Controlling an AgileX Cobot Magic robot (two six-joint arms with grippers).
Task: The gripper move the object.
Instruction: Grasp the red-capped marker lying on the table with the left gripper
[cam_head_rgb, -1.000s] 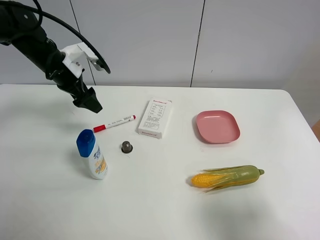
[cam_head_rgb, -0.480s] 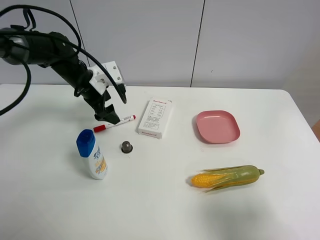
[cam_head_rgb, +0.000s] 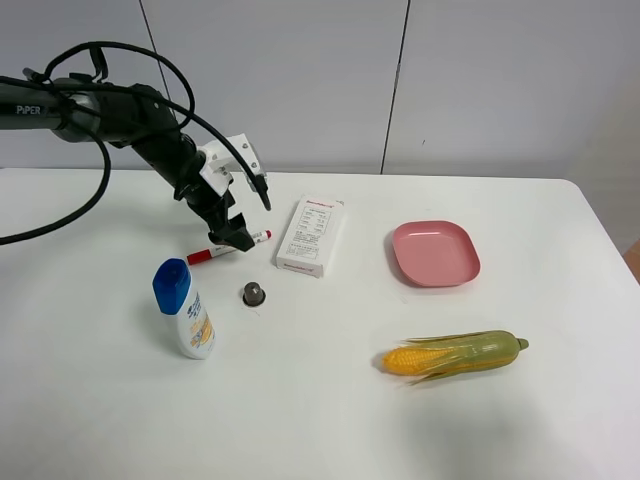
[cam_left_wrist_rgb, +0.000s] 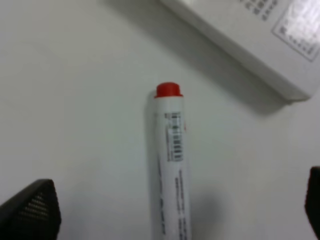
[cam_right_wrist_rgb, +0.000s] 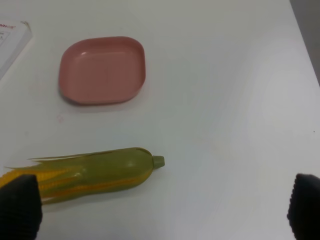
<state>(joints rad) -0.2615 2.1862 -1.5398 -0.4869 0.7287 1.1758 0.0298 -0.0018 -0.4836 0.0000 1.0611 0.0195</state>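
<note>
My left gripper needs to go lower before it closes on the white marker pen: the fingers are above the pen's body (cam_head_rgb: 221, 249) (cam_left_wrist_rgb: 173, 172), apart from their shadow.
The white marker pen (cam_head_rgb: 259, 237) with a red cap (cam_head_rgb: 198, 256) lies on the table left of the white box. My left gripper (cam_head_rgb: 232, 238) is low over the pen's middle and hides part of the barrel. In the left wrist view the pen (cam_left_wrist_rgb: 171, 165) runs between my two black fingertips (cam_left_wrist_rgb: 31, 210), which stand wide apart on either side, so the gripper (cam_left_wrist_rgb: 170, 212) is open and not closed on it. Its small red end (cam_left_wrist_rgb: 167, 90) points toward the box. My right gripper (cam_right_wrist_rgb: 160, 210) is open and empty above the corn.
A white printed box (cam_head_rgb: 311, 235) lies right of the pen. A blue-capped bottle (cam_head_rgb: 184, 309) and a small dark cap (cam_head_rgb: 254, 293) sit in front. A pink plate (cam_head_rgb: 435, 253) and a corn cob (cam_head_rgb: 455, 355) lie to the right.
My left arm has swung from the back left, right and down to the pen, and now sits low over its middle. The pen and other things have not moved.
</note>
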